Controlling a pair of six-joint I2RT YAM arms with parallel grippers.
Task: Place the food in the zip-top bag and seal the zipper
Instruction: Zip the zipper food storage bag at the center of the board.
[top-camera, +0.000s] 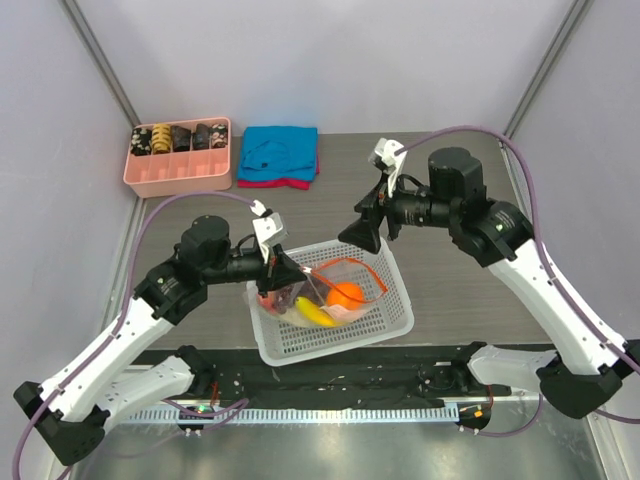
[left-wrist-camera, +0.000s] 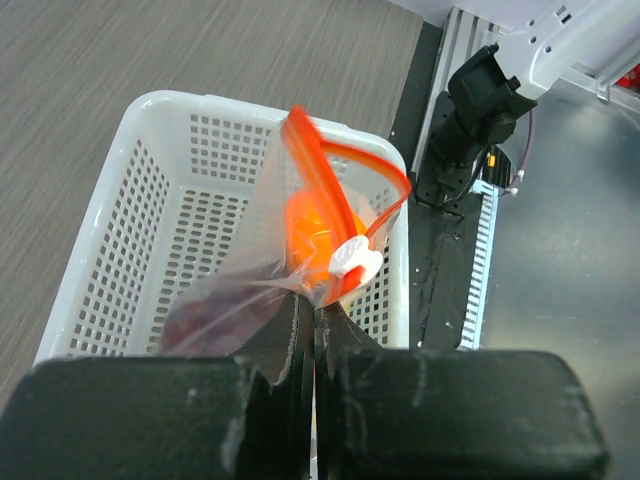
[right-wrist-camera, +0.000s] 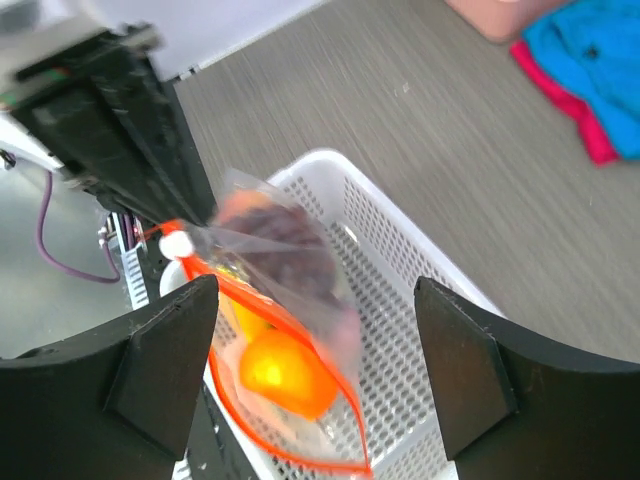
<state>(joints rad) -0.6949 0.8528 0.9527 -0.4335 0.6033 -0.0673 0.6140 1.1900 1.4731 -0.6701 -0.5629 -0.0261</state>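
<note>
I need to pinch the white slider (top-camera: 307, 270) across its sides with my right gripper next, beside the corner that my left gripper holds, to seal the orange-red zipper (top-camera: 372, 272).
The clear zip-top bag (top-camera: 345, 290) stands in the white mesh basket (top-camera: 330, 350) with its mouth open. Its orange-red zipper (top-camera: 372, 272) forms a loop. Inside I see an orange (top-camera: 345, 295), a yellow banana (top-camera: 312, 312) and a dark purple item (right-wrist-camera: 280, 250). My left gripper (top-camera: 275, 272) is shut on the bag's corner by the white slider (left-wrist-camera: 355, 258); the left wrist view shows the gripper (left-wrist-camera: 315, 320) pinching the plastic (left-wrist-camera: 240, 300). My right gripper (top-camera: 362, 235) is open and empty above the basket's far side, over the bag (right-wrist-camera: 290, 260).
A pink tray (top-camera: 180, 155) with dark items stands at the back left. A blue cloth (top-camera: 280, 150) lies on a red one beside it. A metal rail (top-camera: 330, 410) runs along the table's near edge.
</note>
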